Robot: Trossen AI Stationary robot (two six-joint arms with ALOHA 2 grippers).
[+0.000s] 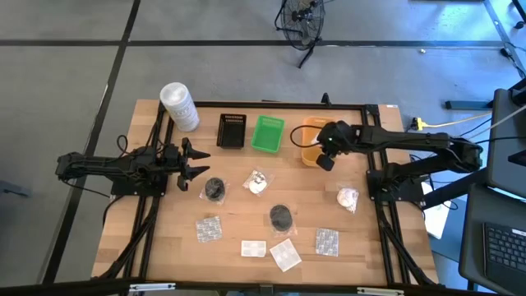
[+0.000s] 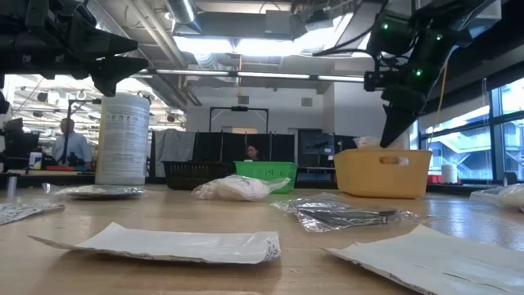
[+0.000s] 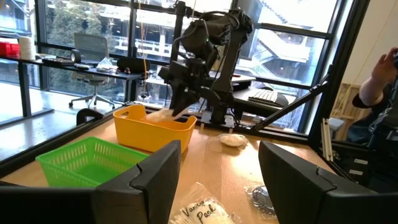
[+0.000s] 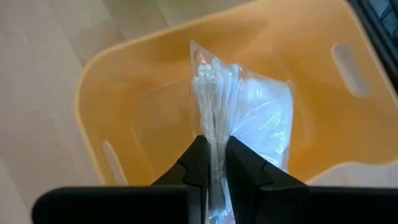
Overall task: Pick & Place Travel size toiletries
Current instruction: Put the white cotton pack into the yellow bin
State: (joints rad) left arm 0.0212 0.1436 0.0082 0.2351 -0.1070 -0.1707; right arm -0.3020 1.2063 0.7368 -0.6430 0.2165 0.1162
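Observation:
My right gripper opens now, since the clear-wrapped bundle [image 4: 249, 118] hangs down inside the orange tray and would lie there. It is time to let go.
My right gripper [image 1: 325, 156] hangs over the orange tray [image 1: 306, 152] at the table's far right and is shut on a clear-wrapped white bundle [image 4: 249, 118]. My left gripper [image 1: 196, 162] is open and touches nothing. It floats above the table's left side, beside a black round pad [image 1: 215, 189]. A second white bundle [image 1: 258, 182] lies just past it, seen close in the left wrist view [image 3: 202, 211]. Another black pad [image 1: 281, 217], two blister packs [image 1: 209, 228] [image 1: 326, 241], two flat sachets [image 1: 253, 248] [image 1: 285, 255] and a third bundle [image 1: 348, 197] lie flat on the table. My right gripper pinches the bundle's clear wrapper by its gathered upper edge [image 4: 214, 146] between the two fingers. It comes from above, pointing down. The bundle is level with the fingertips, showing above the rim of the orange tray [image 4: 124, 106]. Whether its lower end rests on the tray floor I cannot tell.
A tall white tub [image 1: 179, 105] stands at the far left corner. A black tray [image 1: 233, 130] and a green tray [image 1: 267, 133] sit in a row with the orange one along the far edge. A person's sleeve [image 3: 373, 93] shows beyond the table's right side.

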